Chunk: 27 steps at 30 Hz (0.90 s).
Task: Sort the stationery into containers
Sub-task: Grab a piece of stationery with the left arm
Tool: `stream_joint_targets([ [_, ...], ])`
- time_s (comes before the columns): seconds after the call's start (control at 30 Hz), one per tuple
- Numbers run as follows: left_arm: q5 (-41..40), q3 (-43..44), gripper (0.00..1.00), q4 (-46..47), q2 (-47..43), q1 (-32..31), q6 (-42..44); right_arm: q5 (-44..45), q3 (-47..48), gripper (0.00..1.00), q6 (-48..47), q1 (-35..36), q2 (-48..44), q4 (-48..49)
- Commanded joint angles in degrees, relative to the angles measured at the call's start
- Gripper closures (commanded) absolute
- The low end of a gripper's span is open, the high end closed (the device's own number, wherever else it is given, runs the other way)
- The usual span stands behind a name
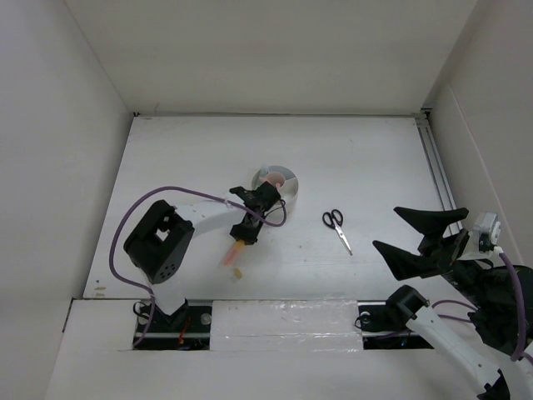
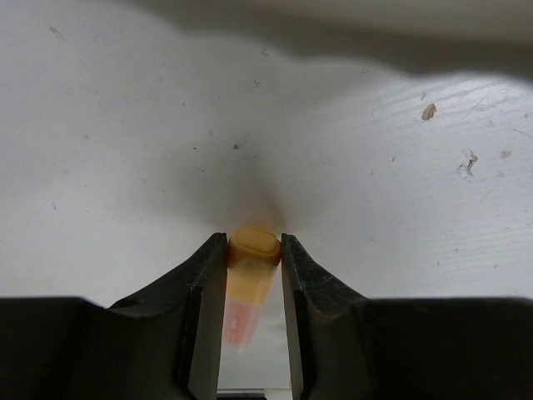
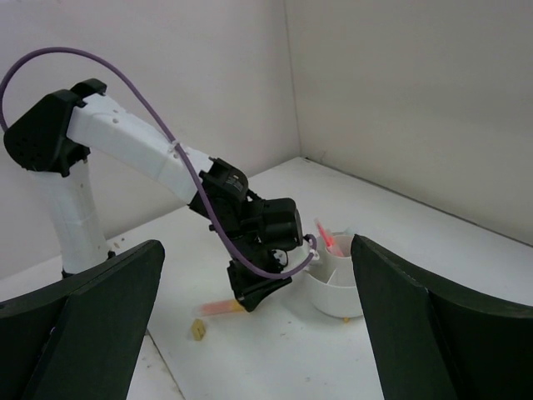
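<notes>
My left gripper will bring the orange highlighter up with it if I lift it now, because both fingers are shut against opposite sides of the highlighter's cap end [image 1: 240, 243] [image 2: 254, 246].
My left gripper [image 1: 243, 235] is shut on the cap end of an orange highlighter [image 1: 232, 251], held low over the table just in front of the round white organizer [image 1: 284, 177]. In the left wrist view both fingers clamp the highlighter [image 2: 254, 250]. The organizer [image 3: 340, 287] holds pink pens [image 3: 328, 237]. Black-handled scissors [image 1: 336, 227] lie on the table right of centre. A tiny yellowish eraser bit [image 1: 238, 273] lies near the front edge and also shows in the right wrist view [image 3: 198, 330]. My right gripper [image 1: 414, 236] is wide open and empty, raised at the right front.
White walls enclose the table on the left, back and right. A taped strip [image 1: 283, 327] runs along the near edge between the arm bases. The left arm's purple cable [image 1: 133, 215] loops over the table's left side.
</notes>
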Motion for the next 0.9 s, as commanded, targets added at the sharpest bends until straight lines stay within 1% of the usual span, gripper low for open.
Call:
stream_joint_targets([
  [0.0, -0.5, 0.2, 1.0, -1.6, 1.1, -0.2, -0.5, 0.2, 0.7, 0.0, -0.8, 0.4, -0.6, 2.9],
  [0.13, -0.5, 0.2, 1.0, -1.6, -0.4, -0.8, -0.5, -0.3, 0.7, 0.0, -0.8, 0.4, -0.1, 2.9],
  [0.27, -0.5, 0.2, 1.0, -1.6, -6.0, -1.3, -0.5, -0.8, 0.7, 0.0, -0.8, 0.4, 0.5, 2.9],
  [0.33, -0.5, 0.2, 1.0, -2.2, -7.1, -1.3, -1.1, -0.8, 0.7, 0.0, -0.8, 0.4, 1.0, 2.9],
  [0.6, -1.1, 0.2, 1.0, -2.7, -8.3, -1.3, -1.6, -1.4, 0.7, 0.0, -0.8, 0.4, 1.6, 3.5],
  [0.73, -2.1, 0.2, 1.0, -3.2, -10.9, -1.3, -2.2, -1.4, 0.7, 0.0, -0.8, 0.4, 2.1, 3.5],
  [0.87, -4.8, 0.7, 1.0, -4.3, -15.4, -1.3, -3.9, -1.4, 0.7, 0.0, -0.8, 0.4, 2.7, 3.5],
])
